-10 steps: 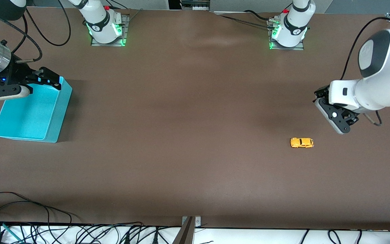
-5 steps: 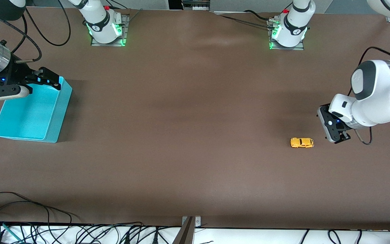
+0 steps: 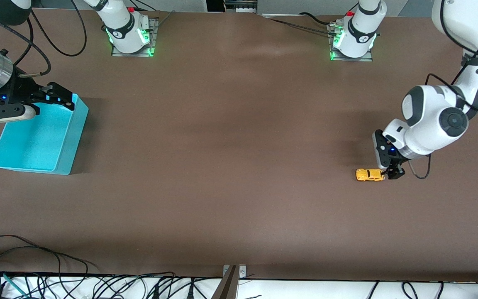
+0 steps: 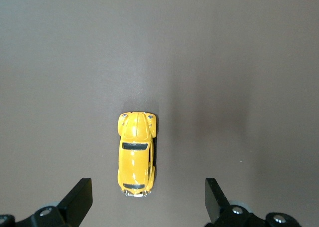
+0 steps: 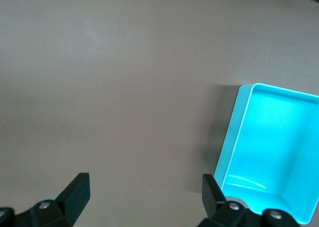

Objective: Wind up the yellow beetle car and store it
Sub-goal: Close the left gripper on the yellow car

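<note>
The left gripper will next grab the yellow beetle car by its cabin sides behind the windshield (image 4: pixel 134 146), so that the robot can wind up the car.
The yellow beetle car (image 3: pixel 369 175) stands on its wheels on the brown table toward the left arm's end. My left gripper (image 3: pixel 391 173) hangs low just beside one end of the car, open and holding nothing. In the left wrist view the yellow beetle car (image 4: pixel 135 153) lies just ahead of the wide-spread fingers (image 4: pixel 79 199), not between them, and the left gripper (image 4: pixel 147 199) touches nothing. My right gripper (image 3: pixel 58 97) waits open over the rim of the turquoise bin (image 3: pixel 35 143); in the right wrist view the right gripper (image 5: pixel 144 193) is empty.
The turquoise bin (image 5: pixel 271 152) is empty and sits toward the right arm's end of the table. Both arm bases (image 3: pixel 129 31) stand along the table's edge farthest from the front camera. Cables (image 3: pixel 35 265) trail off the table edge nearest that camera.
My left arm has swung down toward the car, bringing its gripper from well above the table to just beside the car's end. The car and the right arm have not moved.
</note>
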### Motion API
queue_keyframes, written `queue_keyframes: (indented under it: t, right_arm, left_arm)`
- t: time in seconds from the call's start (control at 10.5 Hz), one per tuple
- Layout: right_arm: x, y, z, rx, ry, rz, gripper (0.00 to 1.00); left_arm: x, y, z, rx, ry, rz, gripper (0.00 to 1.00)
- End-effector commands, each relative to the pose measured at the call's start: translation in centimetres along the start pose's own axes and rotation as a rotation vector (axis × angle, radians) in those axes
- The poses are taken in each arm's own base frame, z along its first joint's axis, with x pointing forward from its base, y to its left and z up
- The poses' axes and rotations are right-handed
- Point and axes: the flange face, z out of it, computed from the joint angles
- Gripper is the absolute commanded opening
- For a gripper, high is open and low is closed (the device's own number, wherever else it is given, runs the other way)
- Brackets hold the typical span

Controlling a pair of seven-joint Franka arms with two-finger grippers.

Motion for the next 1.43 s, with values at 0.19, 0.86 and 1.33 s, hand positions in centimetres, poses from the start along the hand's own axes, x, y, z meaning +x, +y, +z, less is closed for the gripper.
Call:
queue_keyframes:
  t: [0.19,0.86,1.33]
  right_arm:
    - [0.1,0.1,-0.5,0.008,0.002,-0.007,1.00]
    - [0.1,0.1,-0.5,0.002,0.000,-0.018,1.00]
    - [0.2,0.0,-0.5,0.001,0.003,-0.018,1.00]
  left_arm:
    - [0.3,-0.6,4.3,0.023,-0.011,0.051,1.00]
    - [-0.5,-1.2,7.6,0.079,-0.004,0.041,0.99]
    - [-0.8,-1.0,8.2,0.065,-0.009,0.039,0.18]
